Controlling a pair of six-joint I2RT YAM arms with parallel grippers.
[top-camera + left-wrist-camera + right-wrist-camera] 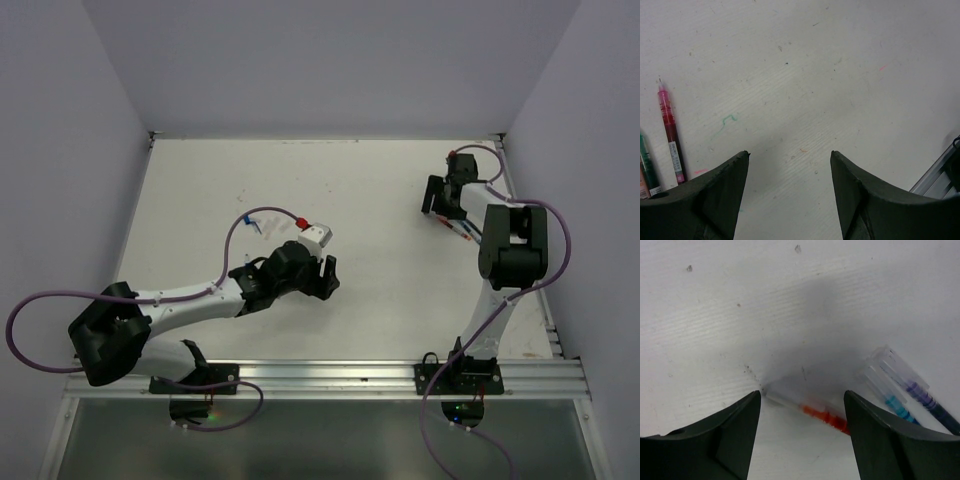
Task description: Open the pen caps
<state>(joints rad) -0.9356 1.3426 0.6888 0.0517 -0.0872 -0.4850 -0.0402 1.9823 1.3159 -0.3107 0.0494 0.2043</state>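
Observation:
My right gripper needs to grab the orange-red pen by its clear cap end (438,217) (794,398). That leaves the pen's body free for my left gripper.
In the right wrist view my right gripper (802,391) is open and low over the table. An orange-red pen (827,416) with a clear pale end (782,399) lies across the gap between the fingertips. Beside it on the right lie a teal pen (892,401) and a purple pen (917,389), each with a clear cap. From above, these pens (462,232) lie just under the right gripper (443,212). My left gripper (790,152) is open and empty over bare table. A pink pen (670,135) and a green pen (647,162) lie to its left.
The white table (380,290) is walled at the back and both sides. A purple cable with a red plug (299,219) loops beside the left arm (180,300). A metal rail (330,375) runs along the near edge and shows in the left wrist view (940,170).

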